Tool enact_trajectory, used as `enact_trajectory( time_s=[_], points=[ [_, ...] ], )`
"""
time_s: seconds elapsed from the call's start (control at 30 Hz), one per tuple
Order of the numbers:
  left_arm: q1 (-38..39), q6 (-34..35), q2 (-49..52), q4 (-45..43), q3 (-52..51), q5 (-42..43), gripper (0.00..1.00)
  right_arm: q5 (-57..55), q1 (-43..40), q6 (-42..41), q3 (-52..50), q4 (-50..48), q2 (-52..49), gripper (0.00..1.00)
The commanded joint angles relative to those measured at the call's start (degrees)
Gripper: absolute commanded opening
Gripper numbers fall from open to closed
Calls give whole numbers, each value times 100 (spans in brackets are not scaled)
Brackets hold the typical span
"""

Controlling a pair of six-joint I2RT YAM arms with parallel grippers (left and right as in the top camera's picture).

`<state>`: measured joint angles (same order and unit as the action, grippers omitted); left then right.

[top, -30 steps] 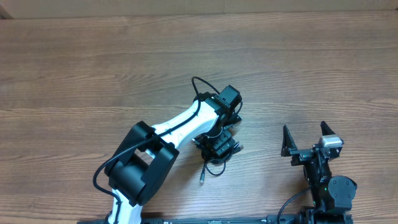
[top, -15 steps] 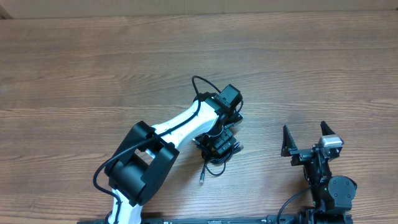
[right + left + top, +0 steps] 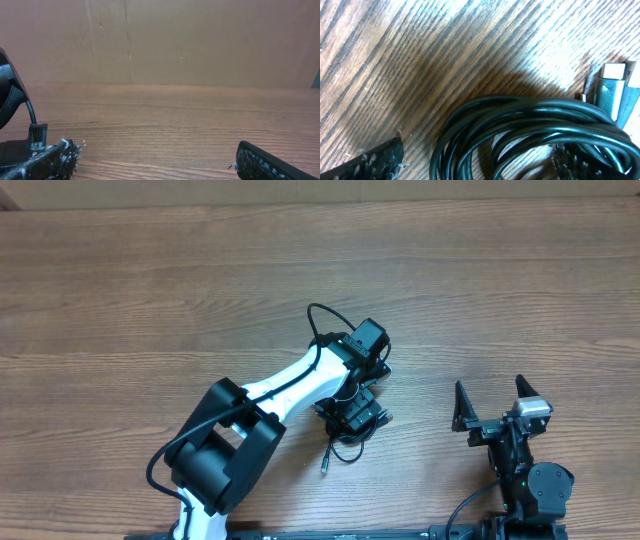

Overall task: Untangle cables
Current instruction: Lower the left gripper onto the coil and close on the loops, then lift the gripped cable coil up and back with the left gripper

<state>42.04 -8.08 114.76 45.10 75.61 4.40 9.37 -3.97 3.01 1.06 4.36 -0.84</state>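
One finger of my left gripper reaches down inside the loop, past the upper pieces of cable, in the left wrist view. I need to close my left gripper on the coil of cables now.
The cables [image 3: 345, 448] lie as a small black bundle near the table's middle, and one plug tip [image 3: 326, 470] trails toward the front. My left gripper [image 3: 352, 416] hangs right over the bundle and hides most of it from above. In the left wrist view the coiled cables [image 3: 530, 127] fill the lower half, with a silver plug [image 3: 611, 90] at the right. The left gripper [image 3: 475, 162] is open and straddles the coil. Bare wood shows between its left finger and the coil. My right gripper [image 3: 488, 384] stands open and empty to the right, and the right gripper [image 3: 160, 160] faces bare table.
The wooden table [image 3: 150, 300] stretches wide to the back and left. A brown cardboard wall [image 3: 175, 40] stands along its far edge. The left arm's own black wire [image 3: 316, 315] loops up behind its wrist. The right arm's base [image 3: 535, 485] sits at the front right.
The left gripper's jaws have stayed about as wide open over the cable bundle. The right arm has not moved.
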Motion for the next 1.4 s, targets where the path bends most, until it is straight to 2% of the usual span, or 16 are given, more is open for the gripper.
enact_trajectory(
  time_s=[0.0, 0.07, 0.23, 0.3, 0.4, 0.5, 0.53, 0.87, 1.37],
  points=[
    [42, -92, 216, -17, -267, 48, 97, -72, 48, 28, -61, -22, 68, 100],
    [42, -92, 216, -42, -267, 50, 91, -72, 48, 28, -61, -20, 68, 100],
    [42, -92, 216, -61, -267, 48, 48, -72, 48, 28, -61, -20, 68, 100],
    [42, -85, 216, -50, -267, 50, 36, -72, 48, 28, -61, -22, 68, 100],
    [35, -68, 214, -35, -267, 50, 24, -72, 48, 28, -61, -20, 68, 100],
    [35, -66, 214, -35, -264, 50, 7, -72, 48, 28, -61, -22, 68, 100],
    [37, -61, 214, -33, -264, 50, 4, -72, 48, 28, -61, -20, 68, 100],
    [31, 85, 212, 415, 146, 48, 4, -72, 48, 28, -61, -20, 68, 100],
    [-94, 527, 205, 1974, 1965, -334, 5, -72, 48, 28, -61, -22, 68, 100]
  ],
)
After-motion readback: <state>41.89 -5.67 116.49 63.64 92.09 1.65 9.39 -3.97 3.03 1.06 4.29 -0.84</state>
